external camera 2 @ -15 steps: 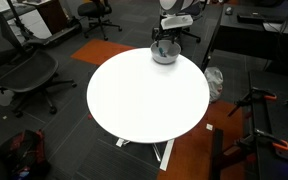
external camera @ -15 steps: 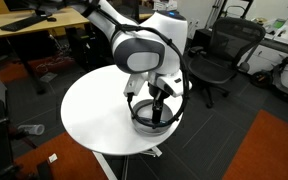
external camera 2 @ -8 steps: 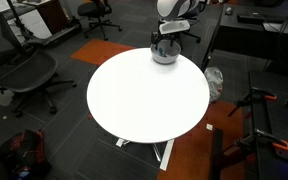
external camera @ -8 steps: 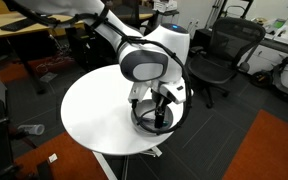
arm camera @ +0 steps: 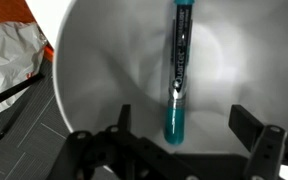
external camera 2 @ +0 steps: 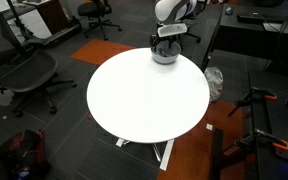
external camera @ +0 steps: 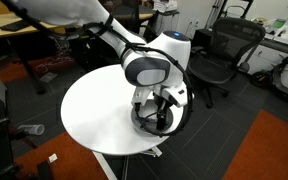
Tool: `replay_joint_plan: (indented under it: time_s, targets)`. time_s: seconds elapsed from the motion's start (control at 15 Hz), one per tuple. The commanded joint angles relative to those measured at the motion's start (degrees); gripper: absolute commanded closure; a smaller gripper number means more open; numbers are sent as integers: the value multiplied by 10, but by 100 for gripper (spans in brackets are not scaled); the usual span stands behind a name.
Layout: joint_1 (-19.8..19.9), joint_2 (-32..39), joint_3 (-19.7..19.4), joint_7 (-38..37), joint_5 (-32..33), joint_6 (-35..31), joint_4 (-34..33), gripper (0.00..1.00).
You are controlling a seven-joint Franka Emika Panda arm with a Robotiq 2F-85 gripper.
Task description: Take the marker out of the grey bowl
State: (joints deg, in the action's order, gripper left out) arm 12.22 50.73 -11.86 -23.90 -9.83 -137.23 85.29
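The marker's teal end is between my gripper's open fingers, and closing now would catch the teal end, so it is time to close on it.
The marker (arm camera: 177, 72), a slim dark stick with a teal end, lies inside the grey bowl (arm camera: 94, 80) in the wrist view. My gripper (arm camera: 180, 130) is open, with its fingers on either side of the teal end, not touching it. In both exterior views the gripper (external camera: 157, 108) (external camera 2: 165, 41) reaches down into the bowl (external camera: 154, 124) (external camera 2: 164, 55) at the edge of the white round table (external camera: 94, 115) (external camera 2: 144, 95). The marker is partly hidden there by the gripper.
Black office chairs (external camera: 219, 55) (external camera 2: 24, 70) stand around the table. Crumpled white plastic (arm camera: 9, 60) lies on the floor beside the bowl's side of the table. A desk (external camera: 29, 25) stands behind.
The arm has lowered the gripper further into the bowl; the bowl and table have not moved.
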Motion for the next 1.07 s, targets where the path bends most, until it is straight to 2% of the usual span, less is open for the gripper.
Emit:
replay_joint_plan:
  time_s: [0.0, 0.07, 0.13, 0.27, 0.33, 0.6, 0.87, 0.93, 1.0]
  targets:
    - [13, 14, 12, 15, -11, 22, -28, 0]
    - [13, 16, 13, 16, -11, 22, -28, 7]
    - [13, 18, 14, 16, -11, 23, -29, 28]
    - [14, 21, 15, 15, -12, 25, -30, 32]
    - [14, 20, 15, 15, -13, 25, -33, 38]
    - [14, 19, 16, 14, -14, 31, -37, 70]
    - [14, 23, 15, 13, -13, 34, -38, 98]
    - [14, 22, 14, 13, -12, 36, -37, 99]
    - [13, 18, 13, 11, -11, 36, -34, 95]
